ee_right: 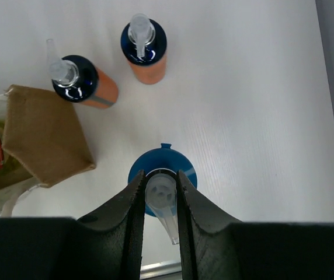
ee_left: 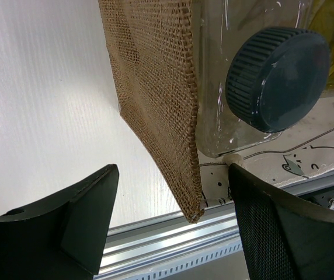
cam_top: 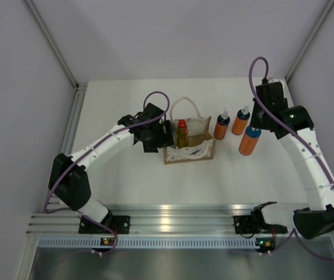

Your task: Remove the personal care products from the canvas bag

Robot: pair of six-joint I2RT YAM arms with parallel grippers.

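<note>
The light-blue-capped bottle is above the table and short of the dark-blue-capped pair, so it would fall if I opened my right gripper now. I should lower it about 10 cm and move it about 7 cm outward, toward them, before I let go.
The canvas bag [cam_top: 189, 153] stands mid-table, tan with a white front panel. An amber bottle with a red cap [cam_top: 182, 132] stands inside it. The left wrist view shows the bag's burlap side wall [ee_left: 161, 105] and a pale bottle's dark grey cap [ee_left: 278, 79] inside. My left gripper [cam_top: 158, 137] [ee_left: 173, 224] is open, its jaws straddling that wall. Two orange bottles with dark blue caps [cam_top: 222, 125] [cam_top: 240, 121] stand right of the bag. My right gripper [cam_top: 253, 132] [ee_right: 161, 195] is shut on the clear pump of the orange bottle with the light-blue cap [cam_top: 249, 142] [ee_right: 162, 175].
Grey walls close in the table on the left, right and back. An aluminium rail [cam_top: 173, 219] runs along the near edge. In the right wrist view the two dark-blue-capped bottles [ee_right: 73, 79] [ee_right: 143, 44] and a bag corner [ee_right: 47, 137] lie to the upper left.
</note>
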